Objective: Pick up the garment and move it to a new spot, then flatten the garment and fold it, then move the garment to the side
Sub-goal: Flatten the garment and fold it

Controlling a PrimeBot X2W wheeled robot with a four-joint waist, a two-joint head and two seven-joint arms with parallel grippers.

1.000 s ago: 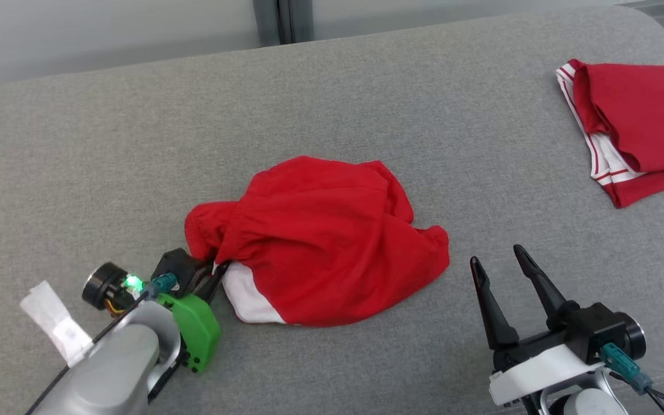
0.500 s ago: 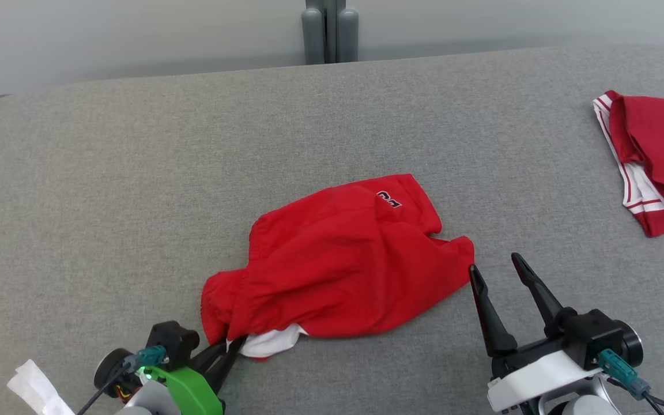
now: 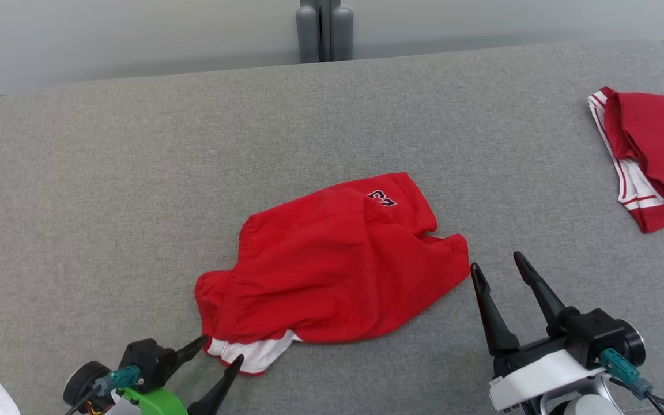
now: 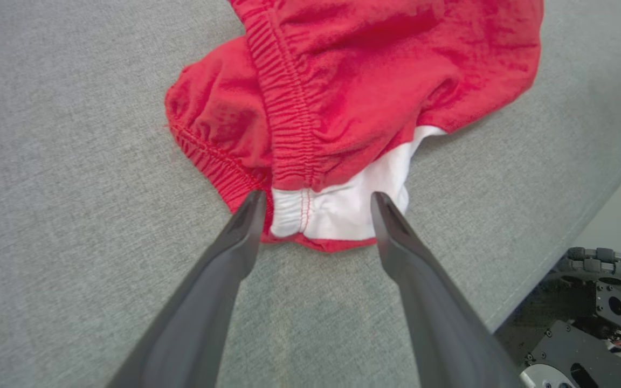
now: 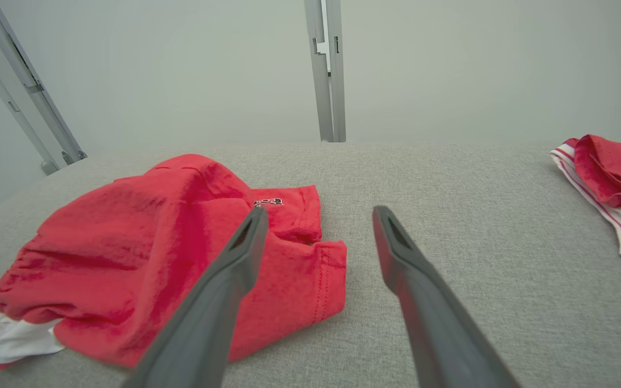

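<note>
My left gripper is going to pinch the white waistband corner (image 3: 217, 346) next, because the shorts (image 3: 336, 270) lie slack and crumpled and that corner sticks out at the shorts' edge.
The garment (image 3: 332, 271) is a pair of red shorts with a white inner panel, lying crumpled on the grey cushion (image 3: 136, 173) near its front edge. My left gripper (image 3: 219, 350) stands open at the garment's near-left corner. In the left wrist view the garment (image 4: 343, 102) lies ahead, and its white hem sits between the spread fingertips (image 4: 248, 213), which do not pinch it. My right gripper (image 3: 496, 262) is open just right of the garment's right edge, empty. In the right wrist view the garment (image 5: 143, 253) lies at the left and reaches into view between the fingers (image 5: 246, 242), not into their grip.
A second red garment with white striped trim (image 3: 649, 155) lies folded at the cushion's far right, also seen as red folded cloth (image 5: 618, 178). A grey post (image 3: 323, 29) stands behind the cushion. The cushion's front edge and robot base (image 4: 585, 323) are close by.
My left gripper has dragged the garment's corner toward the front edge and then opened, letting it go. The head camera tilted between the earliest frame and now. The right gripper stayed put.
</note>
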